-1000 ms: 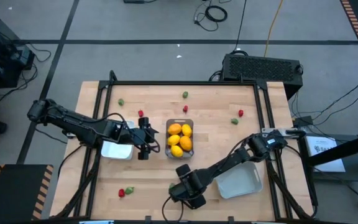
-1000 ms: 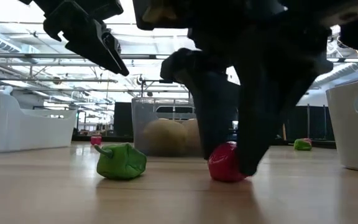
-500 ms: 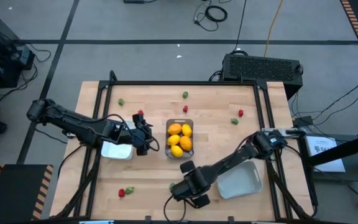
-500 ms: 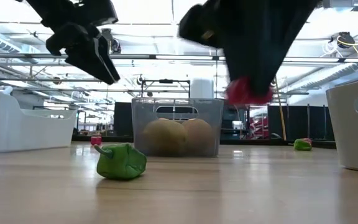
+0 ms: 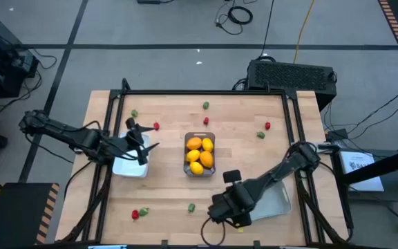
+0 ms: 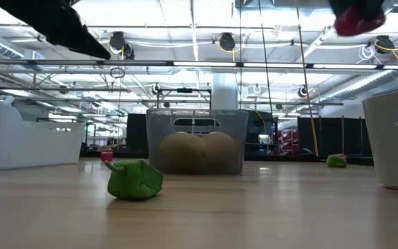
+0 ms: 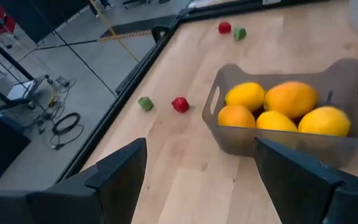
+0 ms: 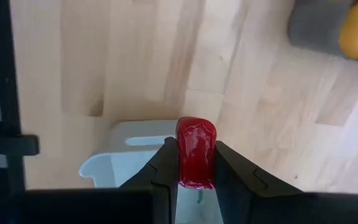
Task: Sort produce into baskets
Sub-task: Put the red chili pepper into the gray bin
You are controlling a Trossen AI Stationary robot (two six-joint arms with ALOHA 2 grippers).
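My right gripper holds the red piece (image 8: 196, 149) high above the grey-blue tray's rim (image 8: 145, 141) and should move it about 8 cm across, farther over the tray, and about 3 cm down first. The piece would miss if I opened now.
My right gripper (image 5: 229, 208) points down, shut on a red strawberry-like piece (image 8: 196, 149), high above the table by the left end of the pale grey-blue tray (image 5: 273, 199). The low view shows that piece (image 6: 354, 21) at the top right. My left gripper (image 5: 142, 138) hangs open over the white tray (image 5: 130, 166), with nothing between its fingers. The clear bin (image 5: 200, 153) holds several yellow and orange lemons (image 7: 291, 99). A green piece (image 6: 135, 180) rests on the table near the front edge. My right gripper pinches the red piece by its two sides (image 8: 196, 171) between its two fingers (image 8: 165, 169). The fingers come from above and point down. The piece is lifted clear of the table and sticks out past the fingertips.
Loose pieces lie scattered: a red and green pair (image 5: 139, 213) at the front left, a green one (image 5: 191, 206) at the front, a red one (image 5: 156, 126) left of the clear bin, and more (image 5: 264, 130) at the back. A raised black frame (image 5: 292, 124) edges the table.
My right gripper has lifted the red piece off the table, high up, and carried it toward the table's right edge and the grey-blue tray. My left gripper has drawn back from the clear bin toward the table's left edge, over the white tray.
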